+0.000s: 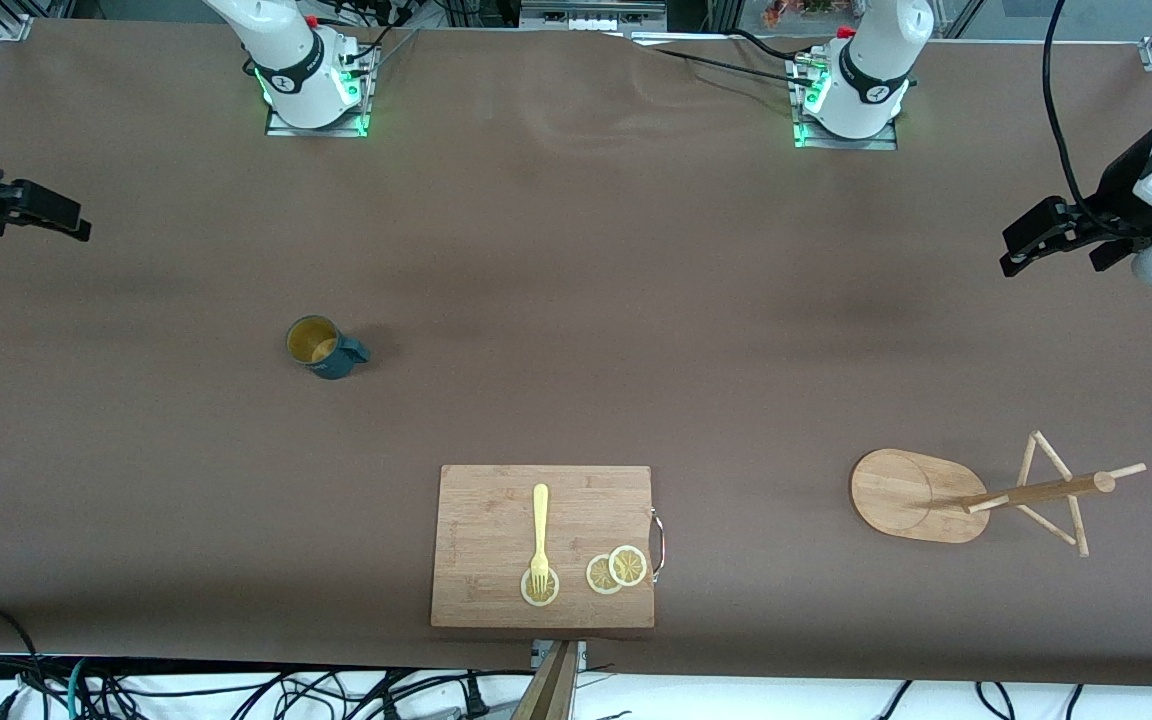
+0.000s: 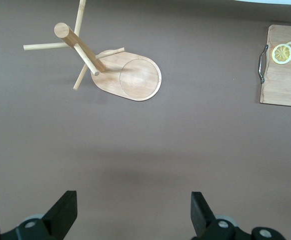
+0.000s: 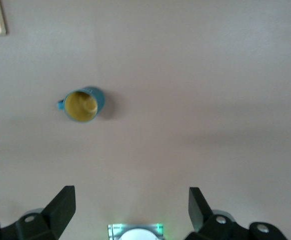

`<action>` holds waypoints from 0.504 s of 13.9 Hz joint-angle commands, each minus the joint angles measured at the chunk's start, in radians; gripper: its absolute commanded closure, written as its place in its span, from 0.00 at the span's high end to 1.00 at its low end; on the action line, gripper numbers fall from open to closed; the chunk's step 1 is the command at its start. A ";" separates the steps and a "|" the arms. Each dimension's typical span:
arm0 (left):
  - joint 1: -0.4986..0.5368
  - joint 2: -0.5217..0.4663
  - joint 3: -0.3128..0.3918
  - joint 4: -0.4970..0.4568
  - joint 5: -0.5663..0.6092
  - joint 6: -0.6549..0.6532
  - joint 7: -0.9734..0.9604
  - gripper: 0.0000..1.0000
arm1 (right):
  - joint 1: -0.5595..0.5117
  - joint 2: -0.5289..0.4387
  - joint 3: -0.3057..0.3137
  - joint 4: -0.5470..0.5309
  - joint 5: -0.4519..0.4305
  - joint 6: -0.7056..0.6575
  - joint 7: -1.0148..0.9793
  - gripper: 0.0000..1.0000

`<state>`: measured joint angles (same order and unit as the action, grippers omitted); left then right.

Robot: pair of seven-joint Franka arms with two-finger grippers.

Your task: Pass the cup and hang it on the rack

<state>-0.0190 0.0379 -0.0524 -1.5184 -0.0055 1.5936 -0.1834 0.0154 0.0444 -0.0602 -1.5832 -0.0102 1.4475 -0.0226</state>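
Note:
I will next grab the cup by its rim (image 1: 293, 331) with my right gripper, to pass it for hanging on the rack (image 1: 976, 492).
The cup (image 1: 321, 346) is a dark teal mug with a yellowish inside. It stands upright on the brown table toward the right arm's end, and it also shows in the right wrist view (image 3: 82, 104). The bamboo rack (image 1: 976, 492) stands toward the left arm's end, with an oval base, a post and thin pegs; it also shows in the left wrist view (image 2: 128, 75). My right gripper (image 1: 48, 214) (image 3: 131, 197) is open and empty, up over the table's right arm end. My left gripper (image 1: 1031, 240) (image 2: 134, 200) is open and empty, up over the left arm end. Both are well apart from the cup and the rack.
A rectangular wooden cutting board (image 1: 496, 520) lies near the table's front edge, between cup and rack. It carries a yellow fork (image 1: 540, 530) and lemon slices (image 1: 616, 568). Its handle end shows in the left wrist view (image 2: 285, 80).

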 commanded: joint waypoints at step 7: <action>-0.003 0.000 0.003 0.010 0.001 -0.004 0.022 1.00 | 0.092 0.017 0.029 -0.331 -0.014 0.449 0.168 1.00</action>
<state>-0.0192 0.0379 -0.0526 -1.5183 -0.0055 1.5936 -0.1834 0.0978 0.1107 -0.0440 -1.7824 -0.0136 1.7526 0.0838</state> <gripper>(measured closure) 0.000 0.004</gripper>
